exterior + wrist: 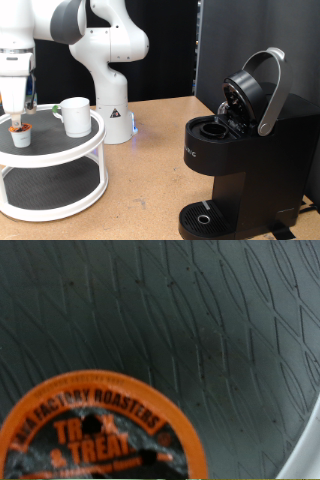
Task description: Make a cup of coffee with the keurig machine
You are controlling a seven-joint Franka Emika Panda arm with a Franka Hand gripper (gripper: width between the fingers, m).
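My gripper's fingers are above the pod's top. My gripper should go lower before it closes on the pod's orange top (20, 127) (98, 430).
The gripper (17, 110) hangs open just above a small orange-topped coffee pod (20, 133) on the top shelf of a white round stand (60, 150), at the exterior view's left. The fingers are not around the pod. In the wrist view the pod (95, 435) fills the lower corner, with its orange rim and printed foil lid over dark mesh; no fingers show there. The cup (75, 116), a white mug, stands on the same shelf beside the pod. The keurig machine (240, 150) is at the exterior view's right with its lid (250, 90) raised and its pod chamber (212, 127) exposed.
The stand has a lower shelf (50, 190) with dark mesh. The robot's white base (112, 115) stands behind the stand on a wooden table (150, 190). The round drip tray (205, 216) sits at the machine's foot. A black backdrop hangs behind.
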